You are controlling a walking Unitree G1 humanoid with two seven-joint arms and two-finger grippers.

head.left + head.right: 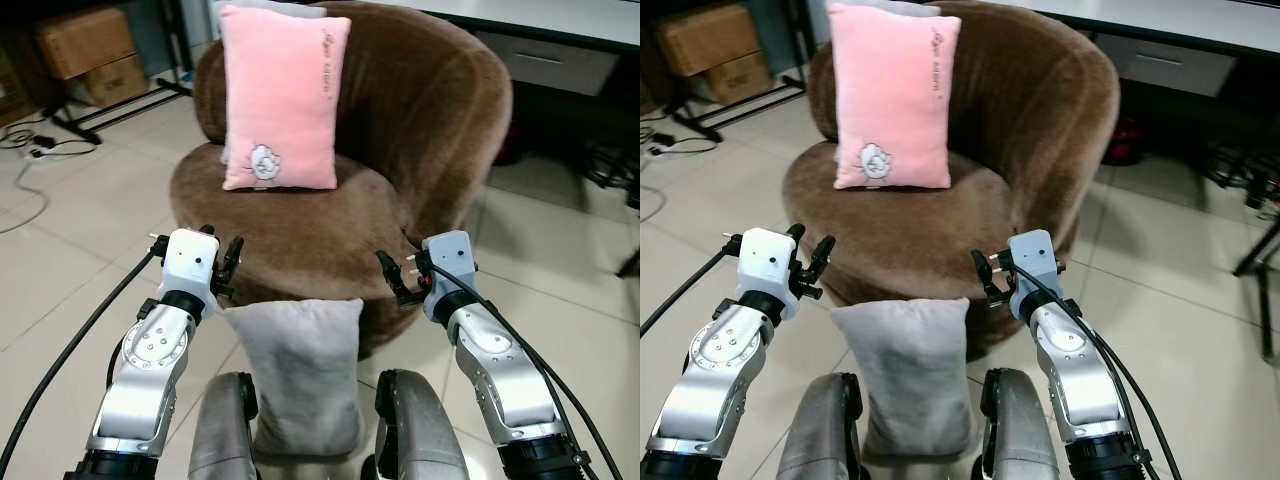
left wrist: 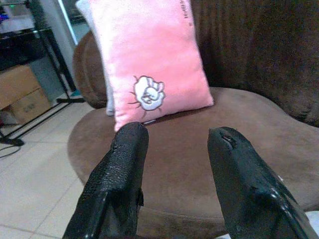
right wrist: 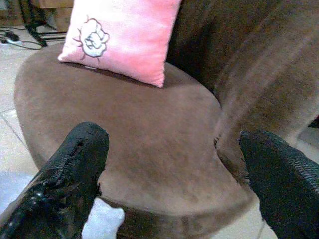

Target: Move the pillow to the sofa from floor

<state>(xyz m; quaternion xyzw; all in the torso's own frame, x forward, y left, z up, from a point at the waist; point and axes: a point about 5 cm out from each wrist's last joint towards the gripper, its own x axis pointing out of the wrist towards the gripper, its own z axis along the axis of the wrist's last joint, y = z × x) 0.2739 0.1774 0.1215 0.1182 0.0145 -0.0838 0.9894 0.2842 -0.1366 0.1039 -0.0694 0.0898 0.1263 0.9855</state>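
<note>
My right gripper takes hold of the pillow by its top corner point(image 1: 352, 308) next, to lift the grey pillow point(image 1: 298, 372) from the floor onto the sofa.
A grey pillow point(image 1: 298, 372) stands on the tiled floor, leaning against the front of the round brown sofa point(image 1: 440, 120), just ahead of my knees. A pink pillow point(image 1: 280, 100) with a small sheep picture stands upright on the sofa seat against the backrest, with a pale pillow partly hidden behind it. My left gripper point(image 1: 222, 262) is open, up and to the left of the grey pillow's top corner. My right gripper point(image 1: 398, 275) is open, up and to the right of its other corner. Both point at the sofa seat point(image 2: 199, 164), and neither touches the pillow.
Cardboard boxes point(image 1: 85, 45) and a black stand's legs point(image 1: 110, 112) are at the back left, with cables point(image 1: 30, 145) on the floor. A white desk with a drawer point(image 1: 560, 60) stands behind the sofa on the right. My grey knees point(image 1: 225, 420) flank the pillow.
</note>
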